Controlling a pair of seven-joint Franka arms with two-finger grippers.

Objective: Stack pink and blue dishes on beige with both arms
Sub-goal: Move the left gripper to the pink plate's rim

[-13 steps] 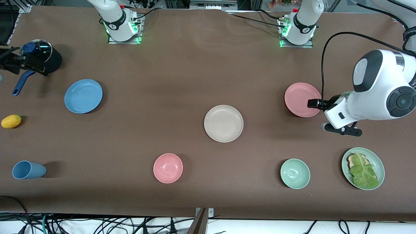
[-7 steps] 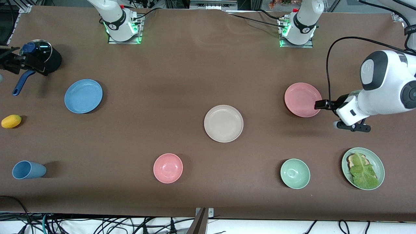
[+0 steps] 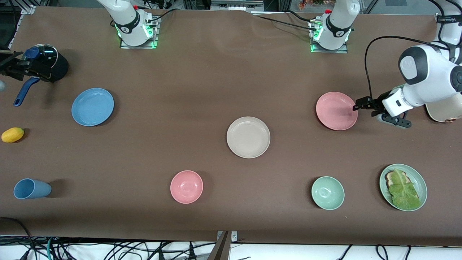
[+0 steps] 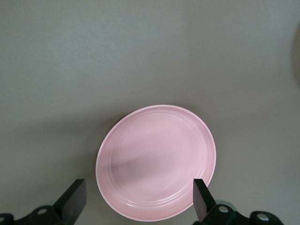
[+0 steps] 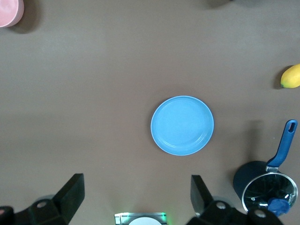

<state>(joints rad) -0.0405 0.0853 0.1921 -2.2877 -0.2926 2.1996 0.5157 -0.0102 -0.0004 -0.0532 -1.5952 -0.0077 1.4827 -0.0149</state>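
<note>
The round side of the pink dish is wider than my open fingers, so my left gripper should grab the pink dish by its thin rim (image 3: 356,115) next.
The pink dish (image 3: 336,111) lies toward the left arm's end of the table. The beige dish (image 3: 248,137) sits mid-table, and the blue dish (image 3: 92,107) lies toward the right arm's end. My left gripper (image 3: 359,104) hangs open at the pink dish's rim. In the left wrist view, its two fingers straddle the pink dish (image 4: 156,161) without touching it, and the left gripper (image 4: 138,199) holds nothing. My right gripper (image 5: 136,197) is at the left edge of the front view. It stands open and empty, high over the table by its base, with the blue dish (image 5: 182,125) in its sight.
Nearer the camera lie a blue cup (image 3: 31,188), a pink bowl (image 3: 186,186), a mint-green bowl (image 3: 327,193) and a green plate with toast and lettuce (image 3: 403,187). A yellow fruit (image 3: 12,134) and a lidded pot with a blue handle (image 3: 45,65) sit at the right arm's end.
My left arm has drawn back toward its end of the table. Its gripper slid from over the pink dish's inside out to its rim. The dishes have not moved.
</note>
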